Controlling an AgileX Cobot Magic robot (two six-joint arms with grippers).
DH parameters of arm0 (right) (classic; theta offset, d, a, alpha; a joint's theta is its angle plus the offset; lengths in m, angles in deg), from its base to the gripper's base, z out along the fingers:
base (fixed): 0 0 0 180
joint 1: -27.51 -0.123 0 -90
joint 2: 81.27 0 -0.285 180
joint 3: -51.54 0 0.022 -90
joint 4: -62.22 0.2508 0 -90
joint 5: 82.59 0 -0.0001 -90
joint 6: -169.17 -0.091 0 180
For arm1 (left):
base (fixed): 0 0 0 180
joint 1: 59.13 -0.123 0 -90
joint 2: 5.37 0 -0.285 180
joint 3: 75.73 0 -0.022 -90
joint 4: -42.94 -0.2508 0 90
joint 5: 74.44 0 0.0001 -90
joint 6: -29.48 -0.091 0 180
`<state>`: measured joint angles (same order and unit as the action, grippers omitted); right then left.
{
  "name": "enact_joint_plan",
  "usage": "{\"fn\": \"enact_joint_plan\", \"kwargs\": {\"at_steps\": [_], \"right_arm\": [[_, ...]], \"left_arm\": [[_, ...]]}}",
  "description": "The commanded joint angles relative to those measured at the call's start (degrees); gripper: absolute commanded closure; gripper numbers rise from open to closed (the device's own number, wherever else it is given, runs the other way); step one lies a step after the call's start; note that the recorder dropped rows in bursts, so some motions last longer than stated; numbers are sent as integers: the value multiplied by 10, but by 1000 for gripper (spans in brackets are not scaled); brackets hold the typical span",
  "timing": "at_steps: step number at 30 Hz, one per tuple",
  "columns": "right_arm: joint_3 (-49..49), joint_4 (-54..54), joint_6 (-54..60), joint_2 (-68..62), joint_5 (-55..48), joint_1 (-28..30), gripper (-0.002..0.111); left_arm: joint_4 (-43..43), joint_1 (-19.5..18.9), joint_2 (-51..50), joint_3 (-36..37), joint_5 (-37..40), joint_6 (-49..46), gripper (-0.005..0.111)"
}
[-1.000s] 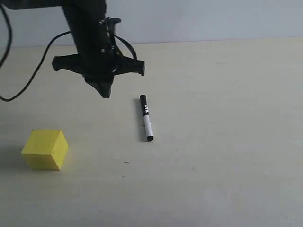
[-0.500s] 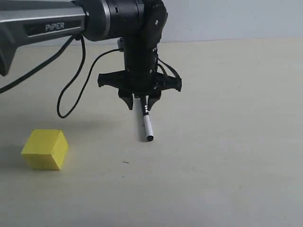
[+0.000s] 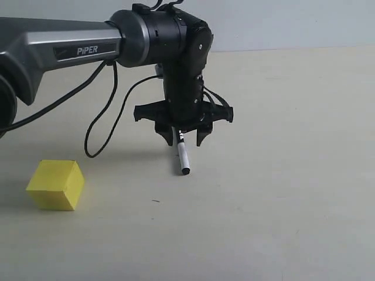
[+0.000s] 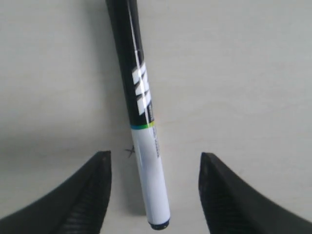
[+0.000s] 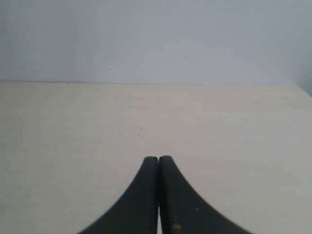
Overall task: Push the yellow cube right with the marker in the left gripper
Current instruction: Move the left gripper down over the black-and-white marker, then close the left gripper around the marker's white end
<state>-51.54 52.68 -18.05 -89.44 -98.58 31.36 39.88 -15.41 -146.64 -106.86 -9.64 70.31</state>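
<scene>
My left gripper's fingers are above the marker's white body (image 3: 183,157) with table showing beneath them, so closing now would miss it. My left gripper goes lower, before it closes.
The marker (image 3: 183,157) lies flat on the table, white barrel toward the front under my left gripper (image 3: 183,140), black cap toward the back. That gripper hangs just over the white barrel, open, one finger on each side of the pen. In the left wrist view the marker (image 4: 144,146) runs between the two fingers (image 4: 92,195) without touching either; the left gripper (image 4: 155,161) holds nothing. The yellow cube (image 3: 55,184) sits at the front left, well apart from the pen and the arm. My right gripper (image 5: 158,160) is shut and empty, over bare table.
The left arm's black cable (image 3: 102,117) loops down behind the arm toward the table. A pale wall (image 3: 281,23) bounds the table's far edge. A small dark speck (image 3: 155,201) marks the surface in front of the pen.
The left arm has swung right and come down, from left of the marker to over its white barrel, fingers now straddling it. Marker and cube have not moved.
</scene>
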Motion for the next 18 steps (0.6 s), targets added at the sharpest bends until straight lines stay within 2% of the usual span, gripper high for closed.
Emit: {"fn": "enact_joint_plan", "kwargs": {"at_steps": [1,18], "right_arm": [[3,0,-1,4,7,-2,108],[3,0,-1,4,7,-2,108]], "left_arm": [[-1,5,0,-4,1,0,53],[-38,30,-1,7,4,34,53]]}}
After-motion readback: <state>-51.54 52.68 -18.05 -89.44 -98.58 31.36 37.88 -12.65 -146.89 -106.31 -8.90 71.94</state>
